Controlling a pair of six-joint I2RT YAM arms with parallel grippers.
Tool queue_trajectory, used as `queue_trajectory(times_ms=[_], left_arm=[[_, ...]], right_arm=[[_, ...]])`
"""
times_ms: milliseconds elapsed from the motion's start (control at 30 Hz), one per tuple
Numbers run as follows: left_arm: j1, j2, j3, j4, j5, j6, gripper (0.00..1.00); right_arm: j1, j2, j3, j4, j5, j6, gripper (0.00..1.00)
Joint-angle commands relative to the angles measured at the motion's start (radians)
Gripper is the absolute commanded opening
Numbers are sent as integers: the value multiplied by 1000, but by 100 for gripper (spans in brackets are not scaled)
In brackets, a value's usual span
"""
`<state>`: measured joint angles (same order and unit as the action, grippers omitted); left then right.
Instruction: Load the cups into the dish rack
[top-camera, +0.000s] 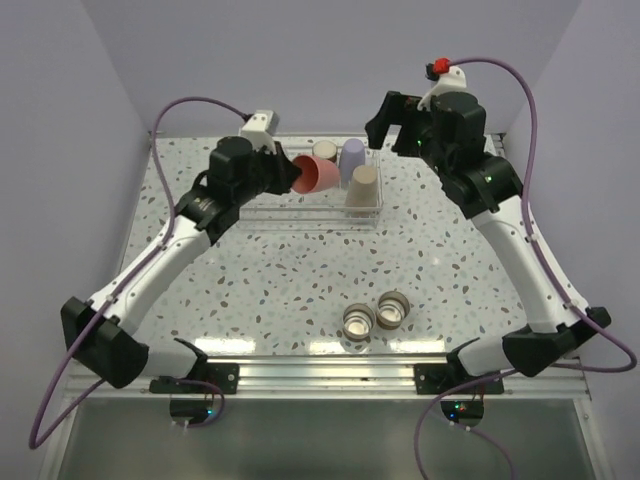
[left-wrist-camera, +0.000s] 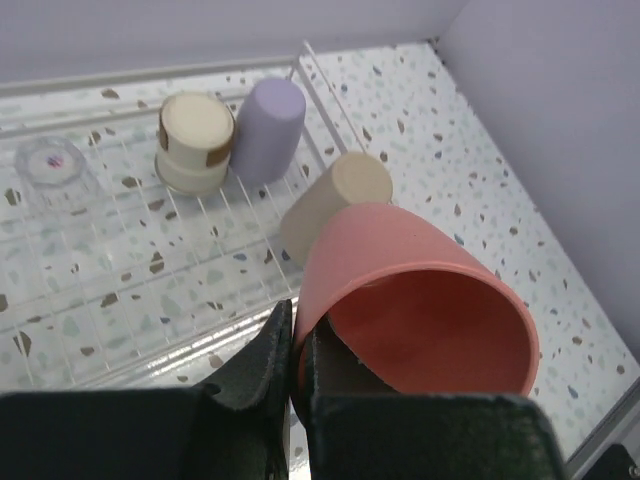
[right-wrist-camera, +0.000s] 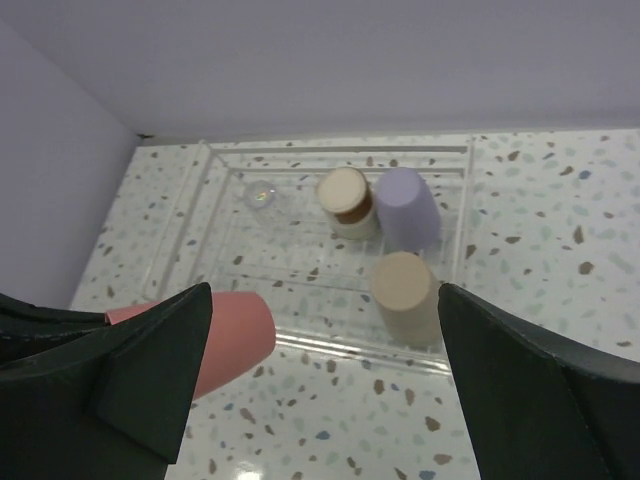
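The red-pink cup needs its rim free so it can be loaded upside down. My right gripper should take the cup around its closed base end (right-wrist-camera: 257, 328) next.
My left gripper (top-camera: 289, 173) is shut on the rim of the red-pink cup (top-camera: 316, 173), holding it on its side above the middle of the clear dish rack (top-camera: 268, 210). In the left wrist view one finger is inside the cup (left-wrist-camera: 420, 290) and one outside, at the gripper (left-wrist-camera: 296, 338). Upside down in the rack stand a tan-based cup (left-wrist-camera: 195, 140), a lavender cup (left-wrist-camera: 270, 128), a beige cup (left-wrist-camera: 330, 200) and a clear cup (left-wrist-camera: 55, 172). My right gripper (top-camera: 393, 125) is open and empty, high behind the rack's right end. Two silvery-rimmed cups (top-camera: 358, 322) (top-camera: 392, 310) stand near the front edge.
The right wrist view looks down between my open right gripper (right-wrist-camera: 323, 292) at the rack rail (right-wrist-camera: 330, 345), the beige cup (right-wrist-camera: 405, 290), the lavender cup (right-wrist-camera: 405, 205) and the red-pink cup (right-wrist-camera: 235, 340). Lilac walls close the back and sides.
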<state>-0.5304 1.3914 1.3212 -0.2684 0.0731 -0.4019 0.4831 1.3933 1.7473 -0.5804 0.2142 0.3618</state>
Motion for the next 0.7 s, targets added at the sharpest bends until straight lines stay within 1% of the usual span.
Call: queue_trajectory(times_ms=[0, 67, 100, 133, 167, 200, 233, 267, 300, 333, 433, 667], left_arm=[[38, -103, -57, 156, -38, -46, 0], [69, -173, -106, 207, -51, -61, 0], [79, -198, -126, 225, -58, -69, 0], [99, -251, -173, 294, -56, -81, 0], [107, -277, -198, 322, -56, -89, 0], [115, -328, -224, 380, -56, -95, 0], [124, -356, -278, 414, -55, -103, 0], [124, -379, -305, 449, -58, -104, 0], [125, -429, -333, 483, -70, -107, 0], [129, -449, -385, 553, -70, -113, 0], [129, -505, -436, 613, -110, -123, 0], [129, -534, -465, 676, -82, -104, 0]], right_arm=[[-3, 71, 95, 34, -174, 150, 98], [-3, 105, 136, 77, -275, 202, 98], [-1, 119, 142, 99, -321, 263, 98], [-3, 148, 146, 158, -363, 300, 98], [-3, 157, 141, 197, -451, 336, 98], [-3, 179, 117, 238, -491, 429, 98], [-1, 187, 97, 346, -531, 481, 98], [2, 197, 78, 405, -603, 535, 98], [6, 205, 61, 456, -621, 622, 98], [14, 222, 45, 518, -633, 652, 98], [46, 249, 55, 542, -644, 690, 98], [118, 331, 89, 573, -677, 787, 98]])
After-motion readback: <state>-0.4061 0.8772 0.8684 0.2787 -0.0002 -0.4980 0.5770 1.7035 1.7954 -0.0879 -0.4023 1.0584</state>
